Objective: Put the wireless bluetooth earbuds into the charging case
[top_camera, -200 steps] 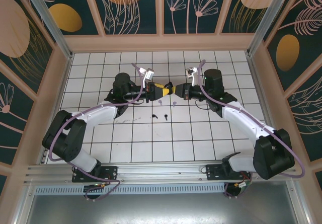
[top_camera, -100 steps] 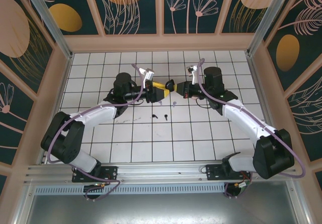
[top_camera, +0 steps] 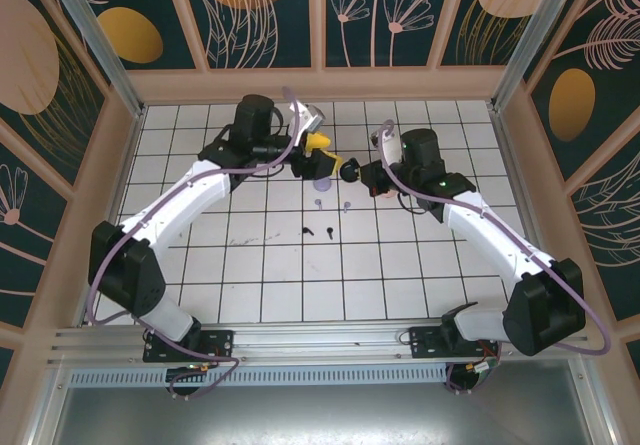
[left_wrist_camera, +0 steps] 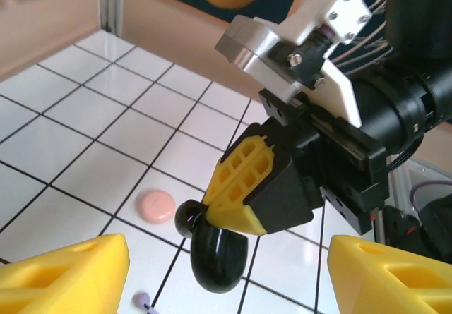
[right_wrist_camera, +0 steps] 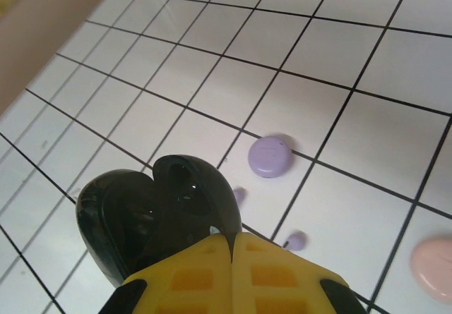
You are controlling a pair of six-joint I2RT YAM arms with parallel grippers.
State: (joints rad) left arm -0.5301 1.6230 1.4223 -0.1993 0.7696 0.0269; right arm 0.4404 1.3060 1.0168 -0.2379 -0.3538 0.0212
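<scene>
My left gripper will next take hold of the open black charging case [right_wrist_camera: 134, 215] by the outer sides of its base, so the inside stays open and the earbuds can go in.
My right gripper [right_wrist_camera: 232, 238] is shut on the rim of the black charging case [right_wrist_camera: 134, 215], which hangs open like a clamshell above the tiles. From the left wrist view the same case [left_wrist_camera: 215, 254] dangles from the right gripper's yellow fingers [left_wrist_camera: 247, 180]. My left gripper [left_wrist_camera: 227, 257] is open, its fingers wide apart with nothing between them, facing the case from a short distance. Two lilac earbuds [right_wrist_camera: 295, 240] [right_wrist_camera: 239, 195] lie on the tiles below. From above, the lilac pair [top_camera: 317, 203] [top_camera: 345, 205] and the black pair [top_camera: 306, 229] [top_camera: 328, 231] lie in front of both grippers [top_camera: 318, 155] [top_camera: 352, 171].
A round lilac case [right_wrist_camera: 270, 156] lies shut on the tiles beyond the lilac earbuds. A round pink case [left_wrist_camera: 155, 206] lies shut nearby, also at the right wrist view's edge [right_wrist_camera: 434, 257]. Wooden walls enclose the white grid table [top_camera: 200, 265].
Both grippers met at the black case a second ago. The left gripper has let go, opened and swung up and toward the back; the right gripper keeps the case.
</scene>
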